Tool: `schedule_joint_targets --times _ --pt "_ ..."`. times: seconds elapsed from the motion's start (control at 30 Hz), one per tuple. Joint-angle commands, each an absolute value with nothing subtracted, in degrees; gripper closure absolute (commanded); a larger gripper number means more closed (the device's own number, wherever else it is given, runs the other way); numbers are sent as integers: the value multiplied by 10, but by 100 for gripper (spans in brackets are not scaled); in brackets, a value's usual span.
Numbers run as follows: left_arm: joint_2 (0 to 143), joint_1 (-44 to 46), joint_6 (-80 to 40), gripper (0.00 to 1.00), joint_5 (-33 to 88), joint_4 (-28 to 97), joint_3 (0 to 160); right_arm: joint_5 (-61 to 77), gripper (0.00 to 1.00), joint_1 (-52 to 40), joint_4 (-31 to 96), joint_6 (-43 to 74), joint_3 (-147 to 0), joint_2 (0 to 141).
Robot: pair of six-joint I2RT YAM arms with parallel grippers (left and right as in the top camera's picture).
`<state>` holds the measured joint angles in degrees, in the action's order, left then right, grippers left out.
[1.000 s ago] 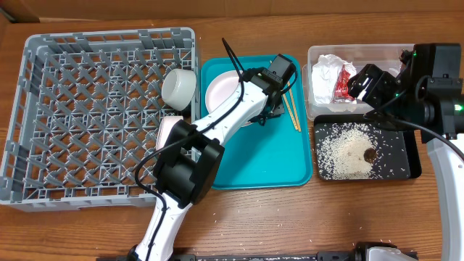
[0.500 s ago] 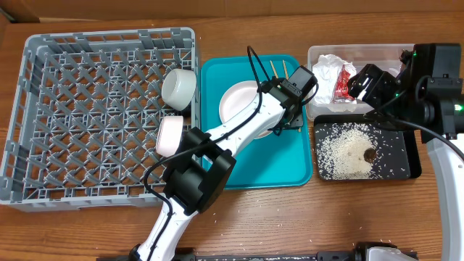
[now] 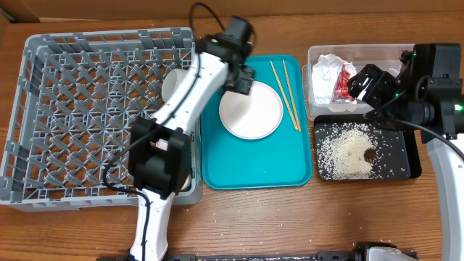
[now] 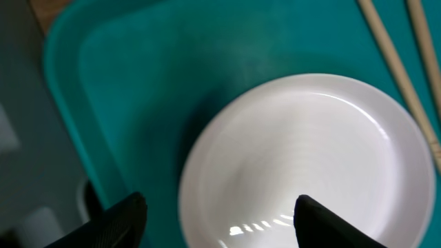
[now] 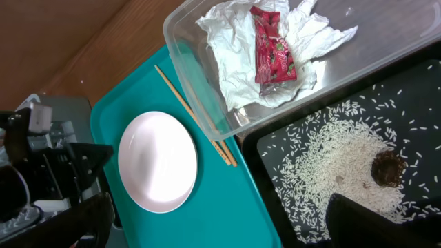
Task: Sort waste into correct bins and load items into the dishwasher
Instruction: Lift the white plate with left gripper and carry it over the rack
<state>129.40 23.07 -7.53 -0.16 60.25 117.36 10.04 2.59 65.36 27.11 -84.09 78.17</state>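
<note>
I should load the plate upright in the grey dish rack, so next I need to grab the plate's rim [image 3: 222,108] [image 4: 187,196] with my left gripper on the side facing the rack.
The round pale plate [image 3: 251,109] lies on the teal tray [image 3: 261,163], with the wooden chopsticks [image 3: 284,94] to its right. My left gripper [image 3: 239,76] hangs open and empty over the plate's back left edge; in the left wrist view its fingers [image 4: 220,227] straddle the plate's rim [image 4: 310,158]. The clear tub [image 3: 377,54] holds the white napkin [image 3: 324,72] and the red wrapper [image 3: 341,83]. The black tray [image 3: 413,156] holds rice [image 3: 348,148] and a brown lump [image 3: 370,154]. My right gripper [image 3: 361,82] is open and empty over the tub's front edge.
The grey dish rack [image 3: 94,116] fills the left side; a whitish bowl [image 3: 169,85] in it is mostly hidden by my left arm. A few grains lie on the wooden table near the front edge [image 3: 239,214].
My left gripper has swung from the tray's right side to its back left corner, uncovering the plate and the chopsticks. The right arm has not moved.
</note>
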Motion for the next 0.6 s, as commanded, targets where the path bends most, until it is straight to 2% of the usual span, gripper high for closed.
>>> schedule_joint_targets --times 0.0,0.47,0.57 --pt "1316 214 17 31 1 597 1167 94 0 27 651 269 -846 781" --pt "1381 210 47 34 3 602 1167 94 0 27 651 269 -846 781" --pt "1395 211 47 41 11 613 1167 94 0 27 651 269 -846 781"
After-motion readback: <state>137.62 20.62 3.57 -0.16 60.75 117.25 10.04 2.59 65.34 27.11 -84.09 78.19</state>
